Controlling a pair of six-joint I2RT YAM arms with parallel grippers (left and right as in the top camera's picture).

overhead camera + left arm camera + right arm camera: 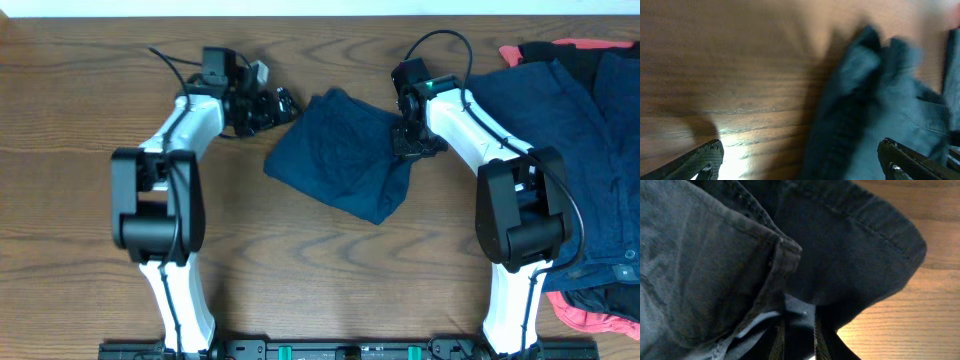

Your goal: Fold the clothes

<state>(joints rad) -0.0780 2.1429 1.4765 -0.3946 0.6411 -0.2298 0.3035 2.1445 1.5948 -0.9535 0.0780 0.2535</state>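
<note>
My left gripper is to grab the navy garment (pixel 345 155) next by its nearest outer edge, to pull it aside while it stays folded.
A dark navy garment (pixel 345 155) lies crumpled and partly folded on the wooden table in the middle of the overhead view. My left gripper (pixel 283 103) is open and empty just off its upper left corner. In the left wrist view the jaws (pixel 802 162) are spread wide above bare wood and the garment's edge (pixel 880 100). My right gripper (pixel 410 140) is at the garment's upper right edge. In the right wrist view its fingers (pixel 797 337) are pinched on a hemmed layer of the navy fabric (pixel 730 255).
A pile of more clothes lies at the right edge of the table: large navy pieces (pixel 570 130), a black one (pixel 620 70), and coral-red fabric at the top (pixel 575 44) and bottom right (pixel 590 315). Both arm bases stand along the front edge.
</note>
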